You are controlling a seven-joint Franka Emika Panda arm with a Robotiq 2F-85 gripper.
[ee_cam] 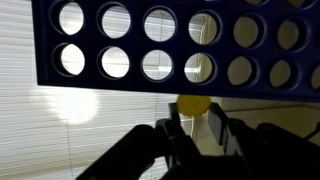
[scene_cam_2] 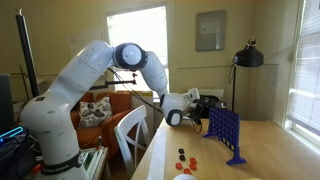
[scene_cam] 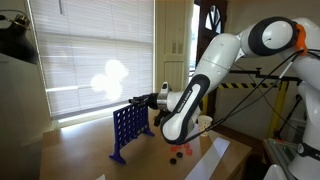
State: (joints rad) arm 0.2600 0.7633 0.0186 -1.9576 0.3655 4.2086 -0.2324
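Observation:
The yellow disc dips into the grid's top edge (scene_cam: 140,103) and lines up with a column of holes, so the robot's gripper needs to let go of the yellow disc.
A blue upright grid with round holes (scene_cam: 127,131) stands on the wooden table, seen in both exterior views (scene_cam_2: 224,132). My gripper (scene_cam: 141,100) hovers at the grid's top edge (scene_cam_2: 206,104). In the wrist view the gripper (ee_cam: 195,113) is shut on a yellow disc (ee_cam: 193,101), pinched between the two dark fingers. The disc sits right against the edge of the grid (ee_cam: 180,45), and part of it is hidden behind that edge.
Loose red and dark discs (scene_cam: 180,152) lie on the table (scene_cam: 90,150) beside the grid; they also show in an exterior view (scene_cam_2: 185,158). Bright blinds (scene_cam: 90,50) hang behind the grid. A white chair (scene_cam_2: 128,130) and a black floor lamp (scene_cam_2: 245,60) stand nearby.

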